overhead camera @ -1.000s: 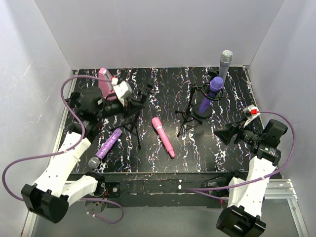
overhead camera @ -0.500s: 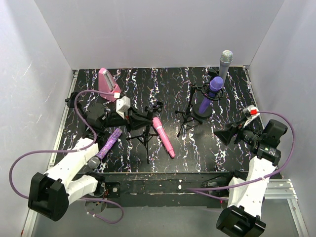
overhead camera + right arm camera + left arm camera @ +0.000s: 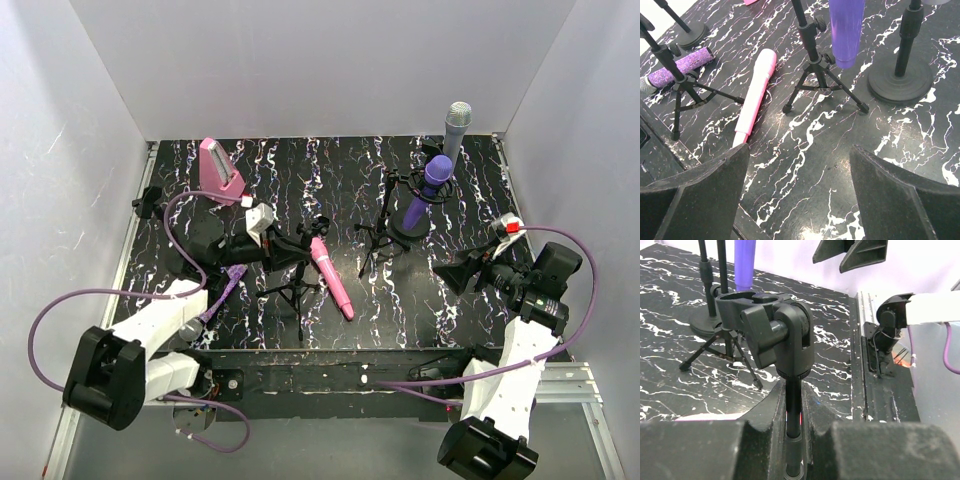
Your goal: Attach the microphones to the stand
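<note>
The tripod's spread legs reach the table, so it is time for my left gripper to open now and release the tripod.
My left gripper (image 3: 285,250) is shut on the pole of a small black tripod stand (image 3: 296,288); in the left wrist view the pole (image 3: 793,405) sits between my fingers with its empty clip head (image 3: 767,325) above. The pink microphone (image 3: 331,277) lies flat just right of that stand. The glittery purple microphone (image 3: 226,286) lies partly under my left arm. The dark purple microphone (image 3: 430,185) and the silver-grey microphone (image 3: 457,124) stand in holders at the back right. My right gripper (image 3: 457,272) is open and empty, well above the table (image 3: 800,195).
A second tripod stand (image 3: 375,240), holding the dark purple microphone, stands right of the pink microphone, also in the right wrist view (image 3: 815,70). A round stand base (image 3: 900,80) sits behind it. A pink wedge box (image 3: 220,170) is at the back left. White walls enclose the table.
My left gripper has carried the tripod stand a short way forward and slightly right, next to the pink microphone. The right arm has not moved.
</note>
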